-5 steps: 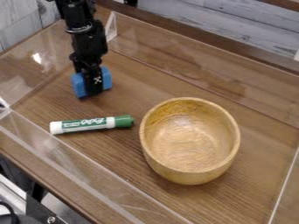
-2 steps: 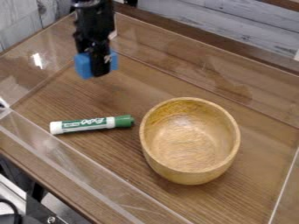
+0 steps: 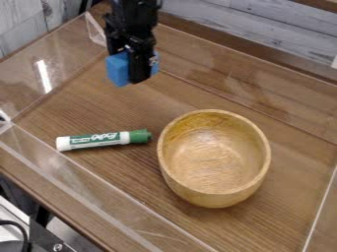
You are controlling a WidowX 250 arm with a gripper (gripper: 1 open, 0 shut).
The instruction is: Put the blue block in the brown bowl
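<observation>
The blue block [image 3: 120, 70] is hanging short of the brown bowl's rim [image 3: 186, 125] and would miss if I opened now. My gripper should first move the block toward the bowl's rim.
My black gripper [image 3: 130, 67] hangs above the wooden table at the upper left, pointing down and shut on the blue block [image 3: 120, 70]. The block is clear of the tabletop, its bright blue face showing at the left of the fingers. The brown bowl [image 3: 215, 157], round with thick light-wood walls, sits to the lower right of the gripper with nothing inside it.
A white marker with a green label [image 3: 104, 139] lies on the table left of the bowl, below the gripper. A clear raised rim [image 3: 79, 202] runs along the table's front edge. A pale plank wall [image 3: 263, 30] stands behind the table.
The gripper has lifted the blue block off the table and carried it up and to the right, toward the bowl's side. Marker and bowl have not moved.
</observation>
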